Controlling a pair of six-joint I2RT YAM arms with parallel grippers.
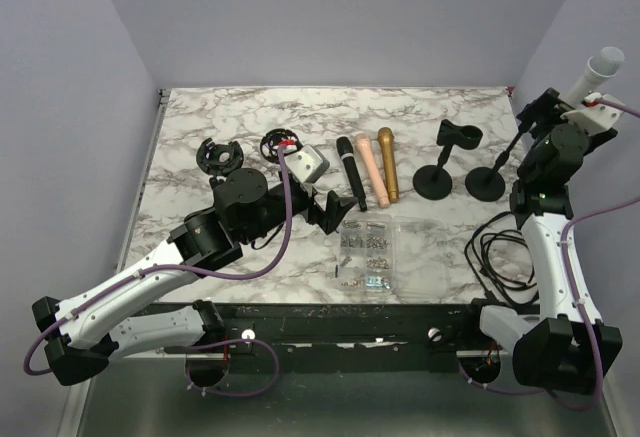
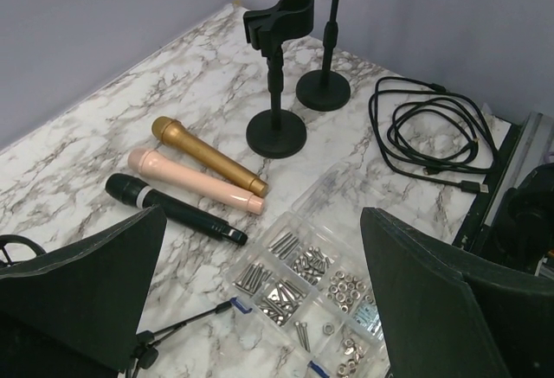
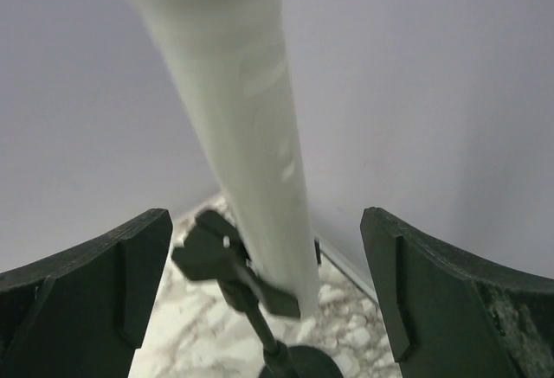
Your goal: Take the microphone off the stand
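Note:
I will grab the microphone with my right gripper by its body between head and clip and leave the clip free. This will remove the microphone from the stand.
A white microphone (image 1: 598, 69) leans up and to the right in the black clip (image 3: 227, 257) of the tall stand (image 1: 486, 183) at the table's right edge. My right gripper (image 1: 546, 107) is raised beside the clip. In the right wrist view the microphone (image 3: 251, 136) runs down between the fingers of the gripper (image 3: 264, 218), which is open with a gap on both sides. My left gripper (image 1: 326, 207) is open and empty, high over the table's middle, left of the screw box.
Black (image 1: 348, 170), pink (image 1: 370, 165) and gold (image 1: 388, 162) microphones lie side by side at the centre. A short stand (image 1: 436, 179) with an empty clip stands left of the tall one. A clear screw box (image 1: 366, 253) and a coiled black cable (image 1: 497, 247) lie near the front.

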